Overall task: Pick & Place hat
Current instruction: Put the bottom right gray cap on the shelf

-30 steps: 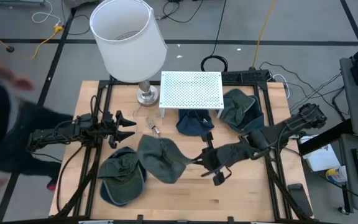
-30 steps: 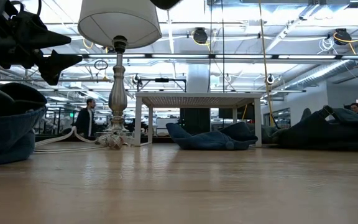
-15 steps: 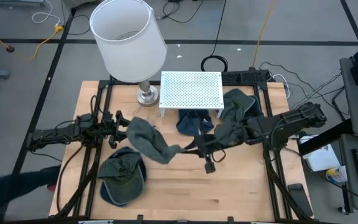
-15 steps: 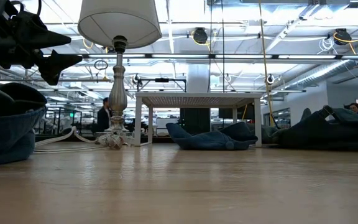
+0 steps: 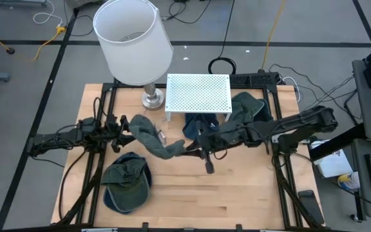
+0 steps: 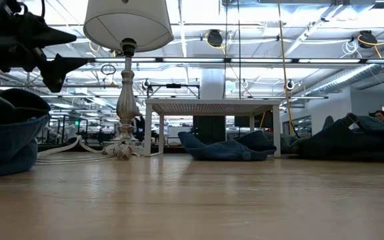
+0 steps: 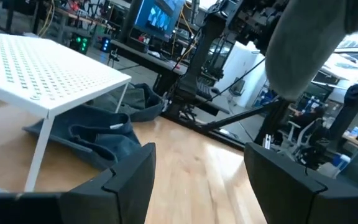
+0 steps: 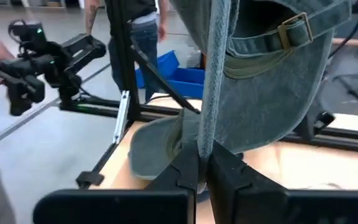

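Observation:
I need to grab the grey-green hat by its brim (image 5: 143,127) with my left gripper next. Then the hat can go on the white rack (image 5: 198,93).
My right gripper (image 5: 187,150) is shut on a grey-green hat (image 5: 150,136) and holds it in the air over the table's left half. The hat's buckle strap (image 8: 294,28) shows in the right wrist view. My left gripper (image 5: 126,127) stands open and level, just short of the hat's far-left end. The hat (image 7: 303,50) hangs ahead of and above its fingers, not between them. A second green hat (image 5: 126,183) rests crown up on the table near the front left. A blue hat (image 5: 198,127) lies under the white rack (image 5: 198,93). My right gripper pinches a thin edge of the hat's rim (image 8: 215,124) between its two fingers, close to the buckle strap. The fingers come level from the table's right side. The hat is lifted clear of the table and stretches out beyond the fingertips toward my left gripper.
A lamp with a white shade (image 5: 134,42) stands at the far left, with the perforated white rack beside it. A dark green hat (image 5: 250,109) lies right of the rack. Bare wood (image 5: 224,193) fills the near half of the table.
My right gripper has carried the grey-green hat from the table's middle toward the far left, up to my left gripper. The hat stays clear of the table. A person at the table's left side has gone out of the high view.

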Robot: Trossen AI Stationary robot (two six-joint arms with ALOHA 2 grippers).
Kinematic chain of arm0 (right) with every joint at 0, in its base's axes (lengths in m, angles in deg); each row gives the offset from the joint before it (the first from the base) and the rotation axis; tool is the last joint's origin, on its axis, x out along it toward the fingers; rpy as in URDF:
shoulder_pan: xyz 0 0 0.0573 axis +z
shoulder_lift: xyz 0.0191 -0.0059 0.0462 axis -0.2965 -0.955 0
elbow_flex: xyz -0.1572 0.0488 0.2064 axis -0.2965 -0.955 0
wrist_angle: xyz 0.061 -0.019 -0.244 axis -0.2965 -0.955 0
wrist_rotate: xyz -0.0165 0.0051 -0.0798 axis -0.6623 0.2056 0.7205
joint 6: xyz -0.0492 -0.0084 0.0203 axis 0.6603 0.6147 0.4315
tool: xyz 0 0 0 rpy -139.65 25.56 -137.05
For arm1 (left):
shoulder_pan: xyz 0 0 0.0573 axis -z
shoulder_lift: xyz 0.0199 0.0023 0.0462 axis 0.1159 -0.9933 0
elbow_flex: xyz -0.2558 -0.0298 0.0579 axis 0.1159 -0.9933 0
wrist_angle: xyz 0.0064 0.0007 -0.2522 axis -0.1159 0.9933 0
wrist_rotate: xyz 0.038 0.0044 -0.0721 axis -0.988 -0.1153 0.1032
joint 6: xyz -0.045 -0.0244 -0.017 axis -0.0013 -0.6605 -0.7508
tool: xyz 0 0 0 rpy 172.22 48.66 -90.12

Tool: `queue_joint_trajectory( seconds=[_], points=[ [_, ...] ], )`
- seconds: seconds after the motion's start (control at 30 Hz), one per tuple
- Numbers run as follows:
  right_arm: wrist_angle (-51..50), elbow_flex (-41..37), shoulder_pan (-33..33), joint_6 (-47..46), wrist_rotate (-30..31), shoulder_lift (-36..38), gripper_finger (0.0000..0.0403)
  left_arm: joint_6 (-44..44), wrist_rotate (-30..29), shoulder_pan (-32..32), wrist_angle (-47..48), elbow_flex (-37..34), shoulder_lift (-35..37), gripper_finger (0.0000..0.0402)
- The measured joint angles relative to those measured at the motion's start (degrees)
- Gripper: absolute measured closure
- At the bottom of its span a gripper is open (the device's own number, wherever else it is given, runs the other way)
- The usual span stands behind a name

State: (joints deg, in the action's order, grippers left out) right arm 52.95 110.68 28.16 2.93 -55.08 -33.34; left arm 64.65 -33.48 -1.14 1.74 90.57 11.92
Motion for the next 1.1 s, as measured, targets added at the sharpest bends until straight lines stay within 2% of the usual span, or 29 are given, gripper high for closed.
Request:
queue_joint_trajectory(
  seconds=[0.13, 0.23, 0.37, 0.5, 0.7, 0.83, 1.1],
  points=[
    [0.75, -1.5, -1.63, 0.07, -7.56, 1.75, 0.0395, -0.34, 0.96, 0.44, -0.57, -0.02, 0.0, 0.0151],
    [0.32, -3.56, -2.76, -0.41, -13.02, 4.3, 0.0396, 0.97, 1.4, 1.44, -4.35, -0.02, -0.16, 0.0151],
    [1.07, -6.63, -3.34, -0.72, -14.44, 9.02, 0.0396, 2.51, -0.82, 3.24, -11.77, 0.14, -1.99, 0.0151],
    [3.6, -9.1, -3.47, -1.1, -14.78, 13.78, 0.0397, 3.1, -3.74, 5.69, -13.22, 3.81, -6.24, 0.0151],
    [4.31, -10.1, -3.47, -1.72, -16.91, 17.87, 0.0393, 8.85, -7.94, 10.27, -12.38, 15.08, -17.94, 0.0151],
    [5.52, -10.1, -3.44, -1.71, -17.82, 19.26, 0.0392, 10.18, -10.63, 13.87, -8.29, 24.9, -28.13, 0.0151],
    [6.01, -10.08, -3.49, -1.85, -18.29, 22.13, 0.0391, 13.28, -16.15, 22.1, -7.19, 42.43, -47.56, 0.0151]
  ],
)
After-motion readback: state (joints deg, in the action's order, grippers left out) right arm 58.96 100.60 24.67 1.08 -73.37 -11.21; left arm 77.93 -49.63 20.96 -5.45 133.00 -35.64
